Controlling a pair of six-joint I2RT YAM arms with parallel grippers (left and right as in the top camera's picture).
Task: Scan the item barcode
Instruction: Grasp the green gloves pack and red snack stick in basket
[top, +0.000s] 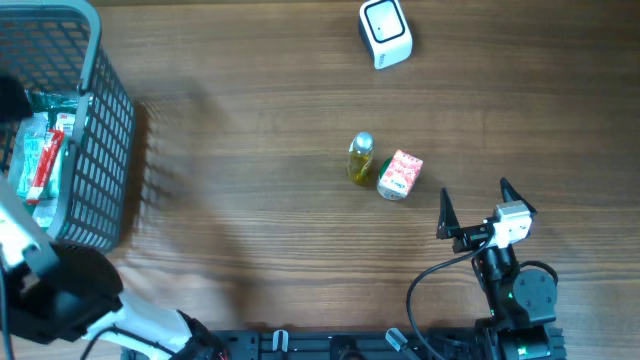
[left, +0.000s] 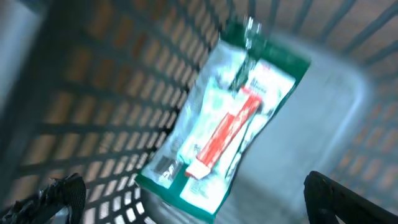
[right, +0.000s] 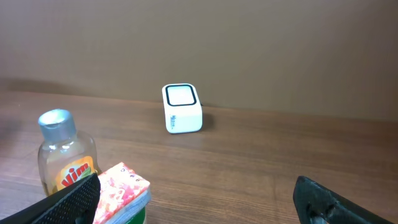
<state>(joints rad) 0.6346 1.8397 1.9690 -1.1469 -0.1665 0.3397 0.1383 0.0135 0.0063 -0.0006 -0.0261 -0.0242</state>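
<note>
My left gripper picks up the green-edged packet (top: 40, 155) across its middle next, to bring it and the red tube out of the basket (top: 100, 150) for scanning.
My left gripper (left: 200, 210) hangs open inside the grey mesh basket (top: 100, 150), just above a green-edged clear packet (left: 227, 118) that holds a red tube. That packet (top: 40, 155) lies on the basket floor, and nothing is between the fingers. The white barcode scanner (top: 385, 33) stands at the far side of the table, also seen as the scanner (right: 182, 107) from the right wrist. My right gripper (top: 476, 209) is open and empty near the front edge, facing the scanner.
A small yellow bottle (top: 360, 158) with a silver cap and a pink patterned box (top: 400, 175) stand together mid-table, close to my right gripper's left finger (right: 68, 202). The basket walls (left: 93, 93) surround the left gripper. A black cable (top: 430, 285) loops by the right arm's base.
</note>
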